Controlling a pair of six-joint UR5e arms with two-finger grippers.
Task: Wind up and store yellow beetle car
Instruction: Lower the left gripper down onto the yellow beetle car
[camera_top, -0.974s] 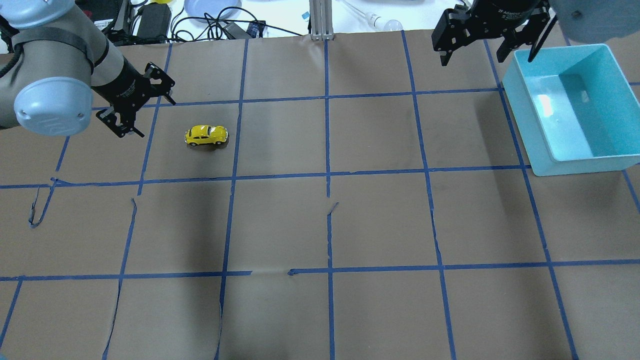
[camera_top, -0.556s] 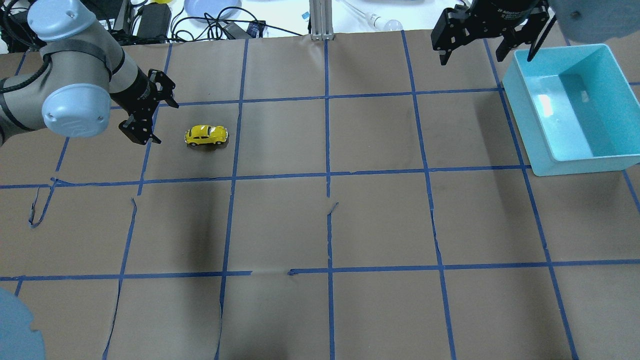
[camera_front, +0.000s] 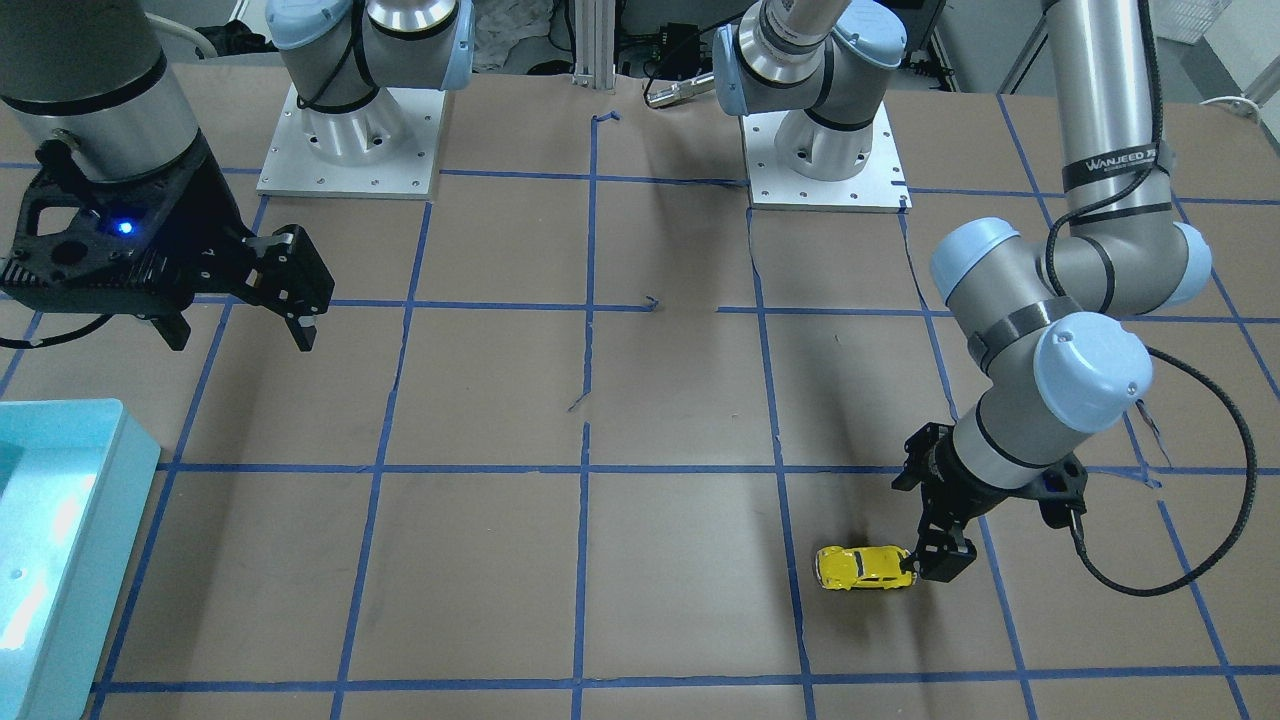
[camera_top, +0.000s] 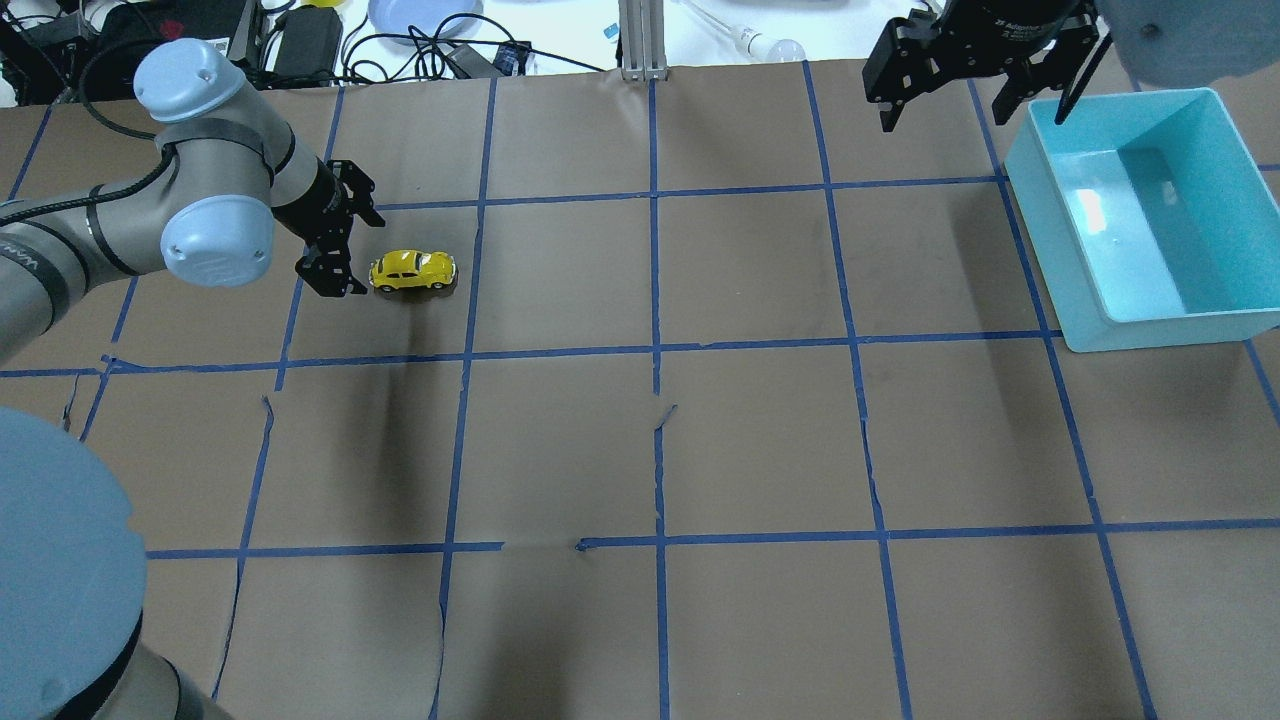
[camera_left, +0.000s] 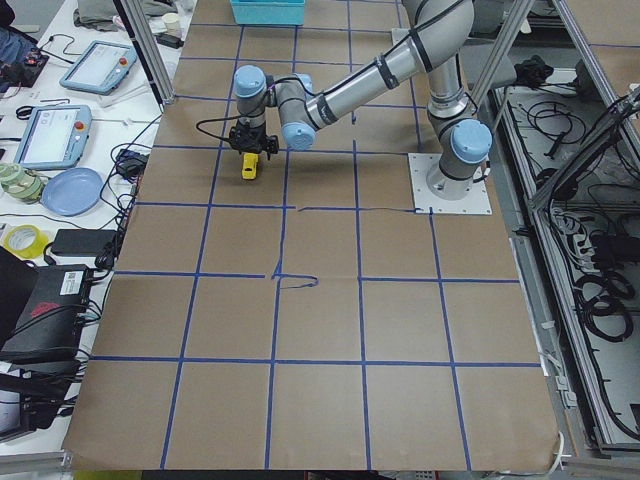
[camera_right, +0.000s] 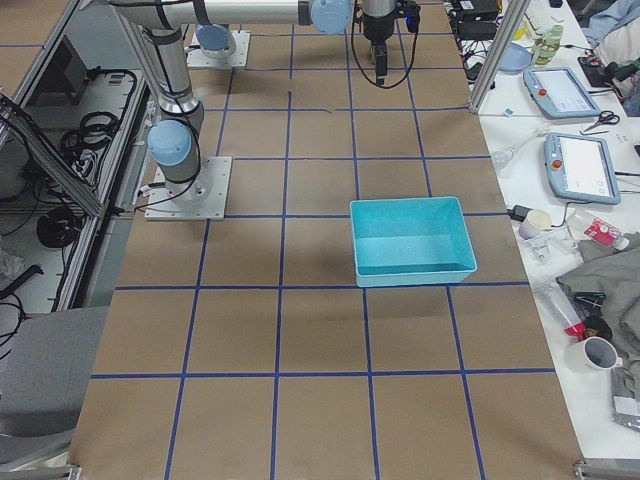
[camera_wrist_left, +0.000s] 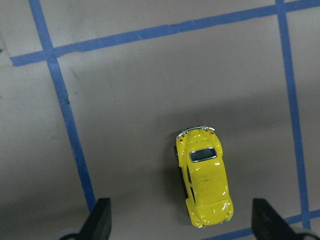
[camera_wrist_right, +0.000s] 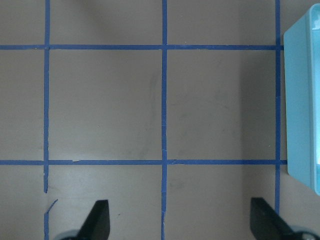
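Observation:
My left gripper grabs the yellow beetle car on the brown paper (camera_front: 696, 576) (camera_wrist_left: 135, 145) by the car's long sides next, to wind it up.
The yellow beetle car (camera_top: 412, 270) stands on its wheels on the brown paper at the far left of the table. It also shows in the front view (camera_front: 865, 567), the left side view (camera_left: 248, 165) and the left wrist view (camera_wrist_left: 204, 182). My left gripper (camera_top: 350, 240) is open and empty, just left of the car and close to its end. In the left wrist view (camera_wrist_left: 182, 225) the car lies between the two fingertips, right of centre. My right gripper (camera_top: 975, 115) is open and empty, held high at the far right beside the teal bin (camera_top: 1140, 330).
The teal bin (camera_front: 90, 520) is empty and shows at the right edge of the right wrist view (camera_wrist_right: 300, 100). Blue tape lines grid the table. Cables, a plate and gear lie beyond the far edge (camera_top: 420, 25).
My left arm has swung right and its gripper has turned and closed in on the car's left end. The car and my right gripper have not moved.

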